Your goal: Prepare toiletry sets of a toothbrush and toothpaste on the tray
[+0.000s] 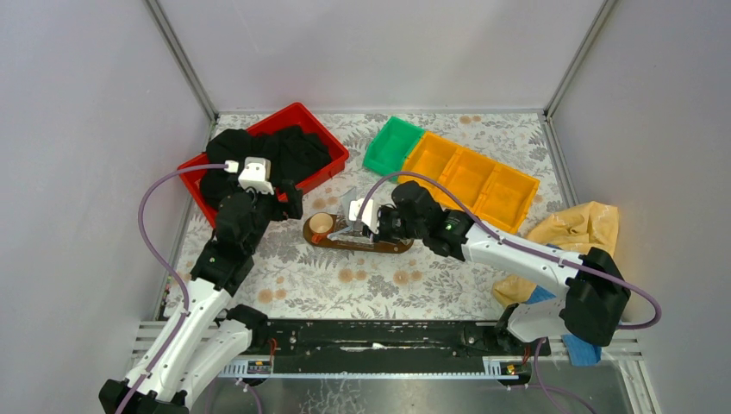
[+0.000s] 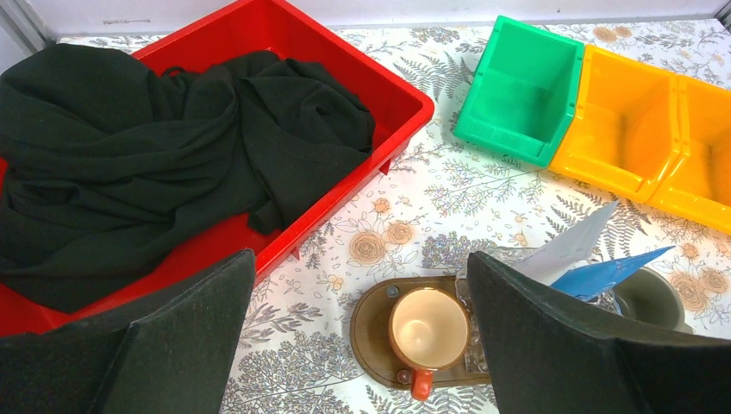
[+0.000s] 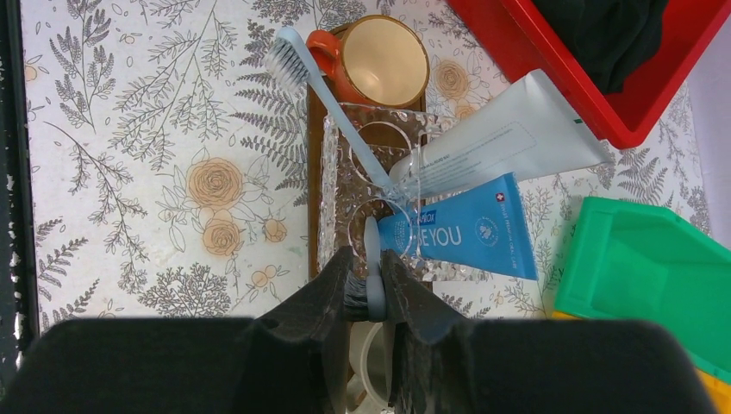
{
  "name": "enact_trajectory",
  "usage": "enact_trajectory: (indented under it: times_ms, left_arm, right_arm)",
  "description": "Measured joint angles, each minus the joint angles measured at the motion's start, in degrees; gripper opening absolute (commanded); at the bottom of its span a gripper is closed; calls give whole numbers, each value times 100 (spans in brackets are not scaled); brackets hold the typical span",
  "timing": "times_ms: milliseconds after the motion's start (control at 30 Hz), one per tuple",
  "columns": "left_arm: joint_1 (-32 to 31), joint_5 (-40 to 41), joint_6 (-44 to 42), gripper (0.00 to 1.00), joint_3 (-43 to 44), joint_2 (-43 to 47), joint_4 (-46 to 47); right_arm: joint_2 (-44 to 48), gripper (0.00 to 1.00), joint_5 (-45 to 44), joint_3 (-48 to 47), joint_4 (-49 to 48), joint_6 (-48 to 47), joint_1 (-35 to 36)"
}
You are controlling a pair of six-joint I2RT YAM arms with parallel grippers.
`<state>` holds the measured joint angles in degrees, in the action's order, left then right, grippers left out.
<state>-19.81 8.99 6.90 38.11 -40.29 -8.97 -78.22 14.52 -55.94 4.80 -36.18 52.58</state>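
I need to open my right gripper and release the second toothbrush now. Its handle end shows within the near ring, so the second toothbrush would land in the holder [image 3: 345, 172].
The dark oval tray [image 1: 392, 247] lies mid-table. It carries an orange cup [image 3: 384, 60] and a clear holder [image 3: 345, 172]. A whitish toothpaste [image 3: 509, 142] and a blue toothpaste [image 3: 470, 228] lean out of the holder. One pale toothbrush [image 3: 332, 116] stands slanted in a ring, its head over the cup's handle. My right gripper [image 3: 371, 289] is shut on the bristle head of a second, grey-blue toothbrush [image 3: 372, 246] whose handle points down at the holder's near ring. My left gripper [image 2: 360, 259] hangs open above the cup end of the tray [image 2: 371, 332], holding nothing.
A red crate [image 1: 332, 142] full of black cloth sits at the back left, close to the left arm. A green bin [image 1: 392, 145] and orange bins [image 1: 470, 177] stand behind the tray. A crumpled yellow bag [image 1: 573, 228] lies at the right. A second cup [image 2: 646, 297] stands beyond the holder.
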Motion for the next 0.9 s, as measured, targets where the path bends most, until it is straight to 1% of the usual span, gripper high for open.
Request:
enact_trajectory:
  times_ms: [133, 433, 500, 733, 900]
  left_arm:
    - [2, 0, 0, 100, 0, 0, 0]
    - [7, 0, 0, 100, 0, 0, 0]
    - [11, -2, 0, 100, 0, 0, 0]
    - [33, -2, 0, 100, 0, 0, 0]
    - [37, -2, 0, 100, 0, 0, 2]
  right_arm:
    - [0, 19, -7, 31, -44, -7, 7]
    - [0, 24, 0, 37, -42, -48, 20]
    - [0, 27, 7, 37, -39, -57, 20]
    - [0, 35, 20, 66, 2, -94, 20]
    - [0, 36, 76, 74, 7, -103, 20]
